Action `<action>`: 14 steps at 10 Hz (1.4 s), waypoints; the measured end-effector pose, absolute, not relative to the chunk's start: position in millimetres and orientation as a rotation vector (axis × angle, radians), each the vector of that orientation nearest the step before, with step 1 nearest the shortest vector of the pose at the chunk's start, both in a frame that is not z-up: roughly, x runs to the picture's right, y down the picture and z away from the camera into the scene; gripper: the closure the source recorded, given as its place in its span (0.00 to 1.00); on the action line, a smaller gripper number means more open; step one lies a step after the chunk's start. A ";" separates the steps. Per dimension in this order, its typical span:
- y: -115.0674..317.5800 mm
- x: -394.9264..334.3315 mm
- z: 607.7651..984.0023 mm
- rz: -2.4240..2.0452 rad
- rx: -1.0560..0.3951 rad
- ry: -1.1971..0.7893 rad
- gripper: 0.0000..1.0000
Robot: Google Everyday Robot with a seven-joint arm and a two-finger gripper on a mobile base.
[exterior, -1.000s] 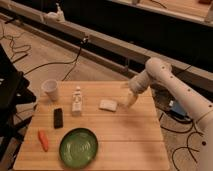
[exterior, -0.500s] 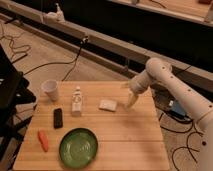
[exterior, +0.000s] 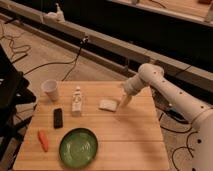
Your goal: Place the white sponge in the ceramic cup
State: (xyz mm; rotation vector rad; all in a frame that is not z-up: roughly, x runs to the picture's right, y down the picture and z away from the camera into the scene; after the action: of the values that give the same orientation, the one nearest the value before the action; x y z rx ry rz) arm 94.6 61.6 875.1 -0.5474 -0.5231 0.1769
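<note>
The white sponge needs to go in the ceramic cup point(exterior: 50, 90), so my gripper will next grab it by its narrow end point(exterior: 115, 105).
The white sponge point(exterior: 108, 104) lies flat on the wooden table point(exterior: 135, 135), right of centre. My gripper point(exterior: 123, 101) points down just to the sponge's right, close to its edge, open and holding nothing. The white arm reaches in from the right. The white cup point(exterior: 50, 90) stands upright near the table's back left corner, far from the gripper.
A small white bottle-like figure point(exterior: 77, 100) stands between cup and sponge. A black flat object point(exterior: 58, 118) lies left of centre, an orange carrot-like item point(exterior: 43, 140) at the front left, and a green plate point(exterior: 78, 147) at the front. Cables run across the floor behind.
</note>
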 end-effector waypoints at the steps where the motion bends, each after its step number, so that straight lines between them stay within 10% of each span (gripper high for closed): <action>1: 72.4 82.4 884.9 0.171 -0.566 -0.530 0.20; 7: 99.7 51.3 939.4 0.197 -0.609 -0.551 0.22; 14: 86.0 54.4 942.5 0.195 -0.539 -0.578 0.90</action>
State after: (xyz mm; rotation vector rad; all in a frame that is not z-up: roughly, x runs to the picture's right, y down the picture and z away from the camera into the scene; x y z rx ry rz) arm 54.4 86.0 942.5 -0.5393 -0.5777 0.1948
